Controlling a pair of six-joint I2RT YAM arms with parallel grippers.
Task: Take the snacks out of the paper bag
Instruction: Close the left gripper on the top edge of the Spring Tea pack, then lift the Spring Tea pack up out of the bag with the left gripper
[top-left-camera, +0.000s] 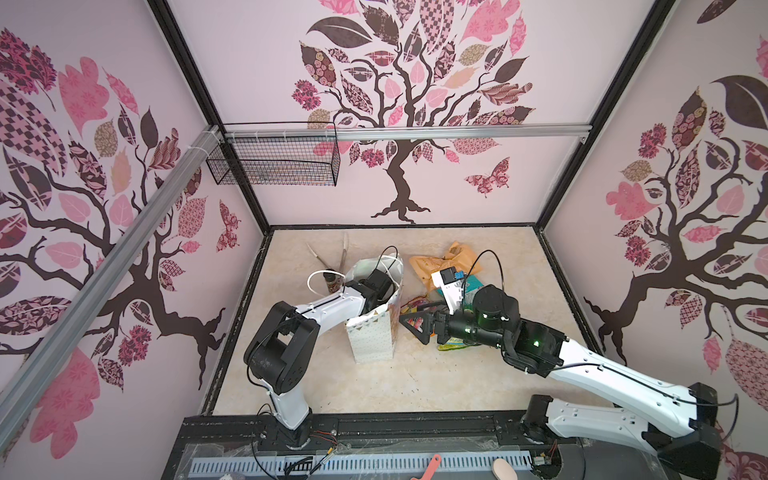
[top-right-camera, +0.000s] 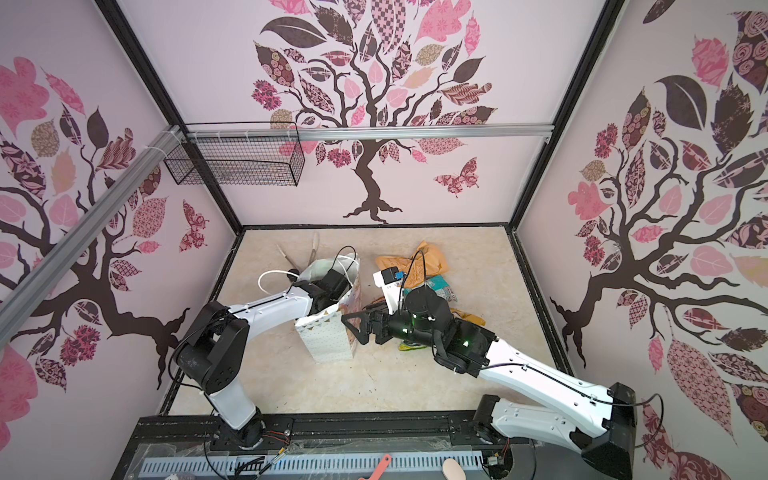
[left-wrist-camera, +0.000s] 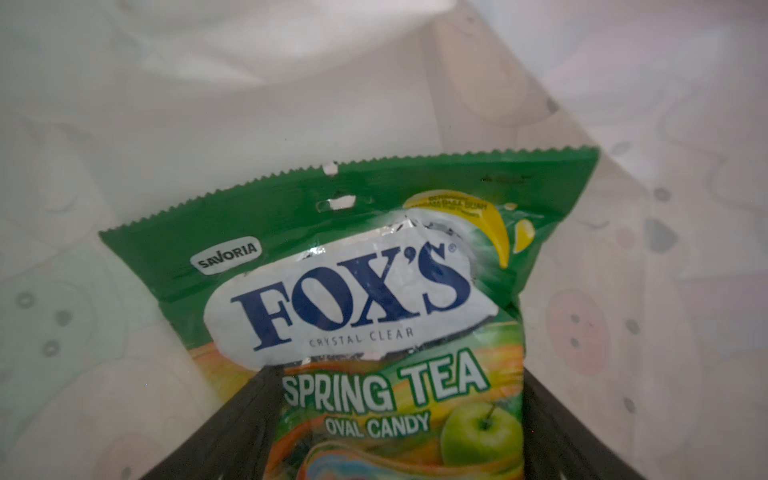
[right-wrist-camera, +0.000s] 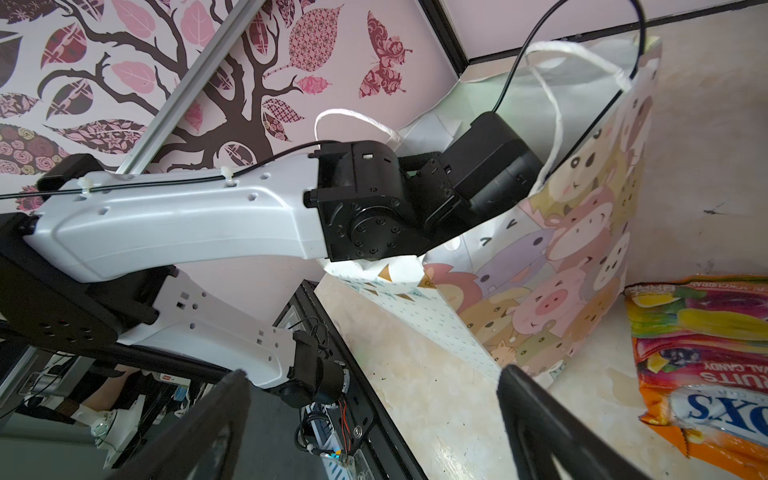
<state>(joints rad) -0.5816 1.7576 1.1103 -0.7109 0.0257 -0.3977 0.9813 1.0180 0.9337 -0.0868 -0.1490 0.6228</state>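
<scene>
The green FOX'S packet (left-wrist-camera: 353, 249) sits between my fingertips in the left wrist view, level with its SPRING TEA print (left-wrist-camera: 393, 388), so my left gripper will close on it.
The paper bag (top-left-camera: 374, 336) (top-right-camera: 328, 340) stands upright mid-table, its cartoon-printed side (right-wrist-camera: 561, 270) facing my right arm. My left arm reaches down into its mouth. In the left wrist view my left gripper (left-wrist-camera: 395, 374) is open inside the white bag wall (left-wrist-camera: 249, 104), and a green FOX'S snack packet (left-wrist-camera: 353, 249) lies between its dark fingers (left-wrist-camera: 232, 424). My right gripper (top-left-camera: 409, 322) (right-wrist-camera: 374, 415) hovers open and empty just right of the bag. On the table to the right lie a tan-orange packet (top-left-camera: 440, 262), a teal one (top-left-camera: 473, 286) and an orange-red FOX'S packet (right-wrist-camera: 698, 353).
A small dark-lidded jar (top-left-camera: 332, 280) stands just left of and behind the bag, with thin tan utensils (top-left-camera: 332, 253) behind it. A wire basket (top-left-camera: 274, 160) hangs on the back wall. A green-yellow packet (top-left-camera: 451, 345) lies under my right arm. Enclosure walls and a black front rail (top-left-camera: 374, 428) bound the table.
</scene>
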